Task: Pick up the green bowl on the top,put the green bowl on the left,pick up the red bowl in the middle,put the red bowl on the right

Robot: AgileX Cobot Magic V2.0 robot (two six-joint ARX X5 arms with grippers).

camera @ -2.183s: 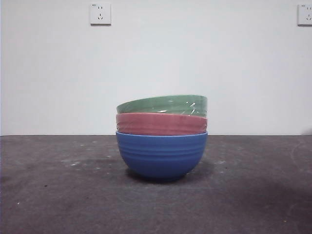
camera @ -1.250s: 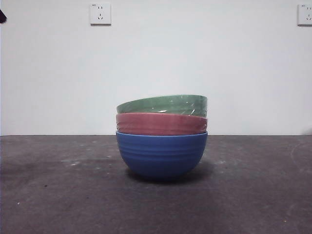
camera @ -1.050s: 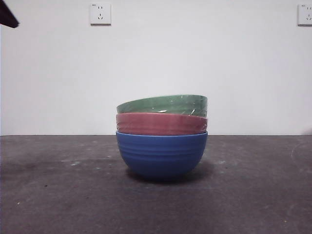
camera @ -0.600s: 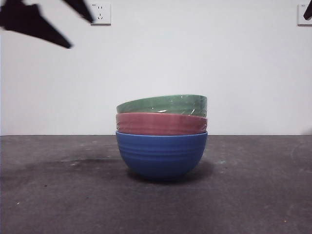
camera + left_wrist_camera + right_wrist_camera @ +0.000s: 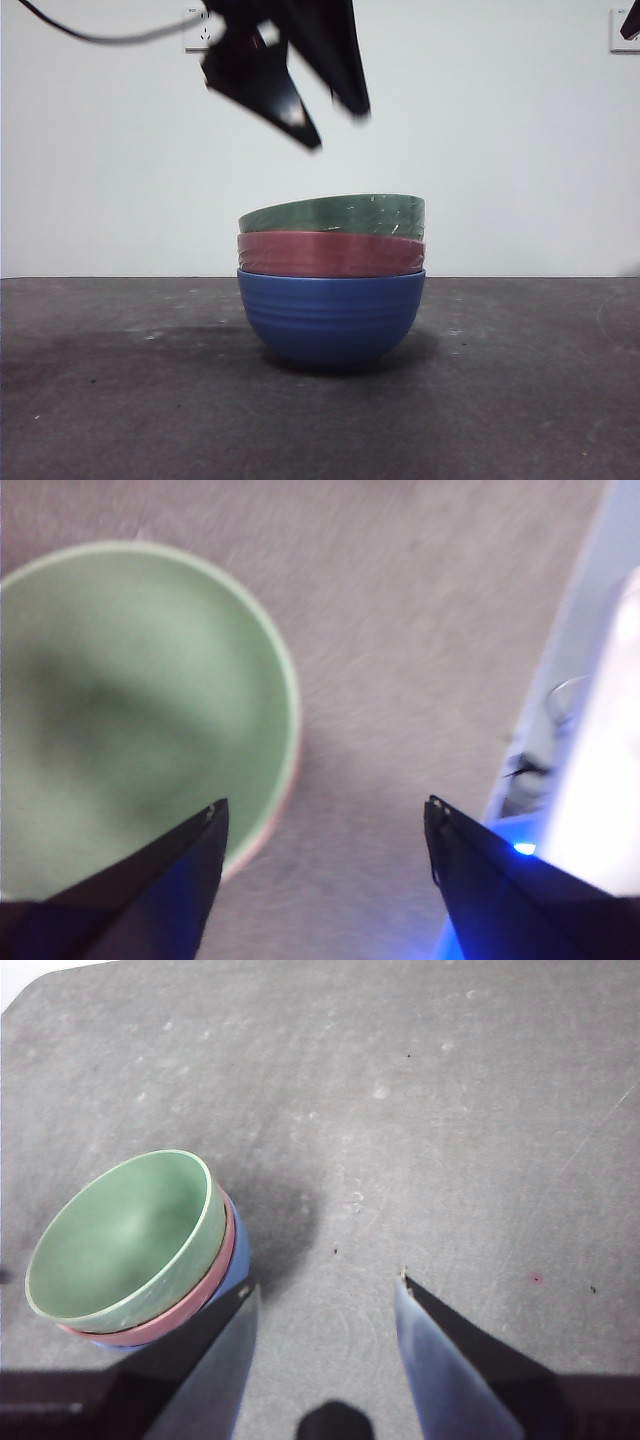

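Observation:
My left gripper picks up the green bowl by its exposed upper rim [image 5: 385, 197] next, since the green bowl sits nested inside the red bowl [image 5: 330, 255].
Three bowls stand nested in the middle of the table. The green bowl [image 5: 335, 215] sits on top, slightly tilted, inside the red bowl [image 5: 330, 255]. My left gripper [image 5: 338, 128] hangs open a short way above the stack, touching nothing. The left wrist view shows the green bowl [image 5: 130, 710] below and beside the left gripper [image 5: 323, 805], one jaw over the bowl's rim. Farther off and high, my right gripper [image 5: 327, 1282] is open and empty; its view shows the green bowl [image 5: 120, 1235] and the red bowl's rim [image 5: 227, 1245].
A blue bowl [image 5: 330, 320] carries the stack on the dark grey table [image 5: 500, 400]. A white wall with a socket [image 5: 622, 40] stands behind. A black tip of the waiting right arm [image 5: 630, 25] shows at the top right corner.
The left arm has swung in from the top left corner and now hangs above the bowl stack. The bowls have not moved.

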